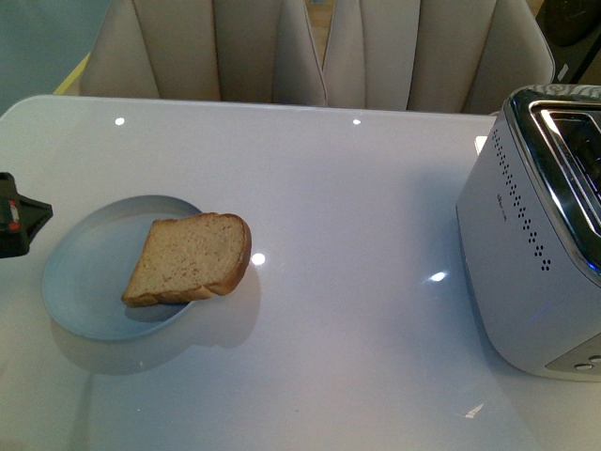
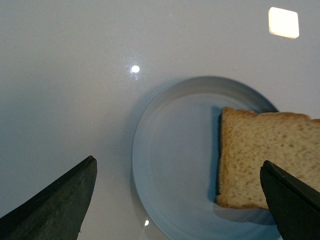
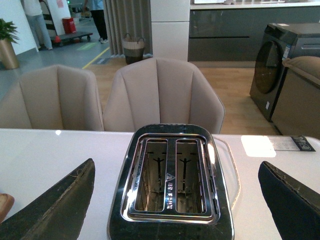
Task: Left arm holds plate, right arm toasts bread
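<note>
My left gripper has the job of holding the plate while my right arm toasts the bread (image 1: 192,256), so it needs to grab the plate by its rim (image 1: 47,271) next.
A pale blue plate (image 1: 89,282) lies on the left of the white table, with a slice of brown bread (image 1: 192,256) resting across its right rim. The left arm's black tip (image 1: 17,218) shows at the left edge of the front view, just beside the plate. In the left wrist view the open left gripper (image 2: 177,172) hovers over the plate (image 2: 170,165) and the bread (image 2: 265,160), its jaws wide apart and holding nothing. The right gripper (image 3: 177,172) is open above the toaster (image 3: 170,185), whose two slots are empty.
The silver toaster (image 1: 531,244) stands at the table's right edge. Beige chairs (image 1: 310,52) line the far side of the table. Bare white tabletop (image 1: 366,282) lies between plate and toaster.
</note>
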{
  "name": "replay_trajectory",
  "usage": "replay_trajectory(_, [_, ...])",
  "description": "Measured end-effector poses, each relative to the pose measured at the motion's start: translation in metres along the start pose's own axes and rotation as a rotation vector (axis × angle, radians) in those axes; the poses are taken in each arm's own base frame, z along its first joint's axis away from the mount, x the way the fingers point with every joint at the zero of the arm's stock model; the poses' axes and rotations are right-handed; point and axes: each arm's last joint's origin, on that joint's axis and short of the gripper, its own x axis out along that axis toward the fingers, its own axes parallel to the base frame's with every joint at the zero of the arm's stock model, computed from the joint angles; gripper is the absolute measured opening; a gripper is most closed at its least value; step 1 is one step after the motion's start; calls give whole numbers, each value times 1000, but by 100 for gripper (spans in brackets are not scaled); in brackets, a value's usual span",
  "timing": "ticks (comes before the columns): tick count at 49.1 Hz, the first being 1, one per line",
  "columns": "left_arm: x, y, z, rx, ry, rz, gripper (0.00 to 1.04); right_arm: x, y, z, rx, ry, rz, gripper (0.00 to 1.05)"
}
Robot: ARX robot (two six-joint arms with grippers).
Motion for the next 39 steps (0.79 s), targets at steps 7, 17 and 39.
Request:
replay_trajectory(7, [21,5,-9,7,52,32,98,0,0,0,0,0,0,96])
replay_trajectory(17, [27,4,-13,31,13,-80,98,0,0,0,0,0,0,96])
replay_trajectory(39, [31,23,-50,66,128,-75,98,0,0,0,0,0,0,96])
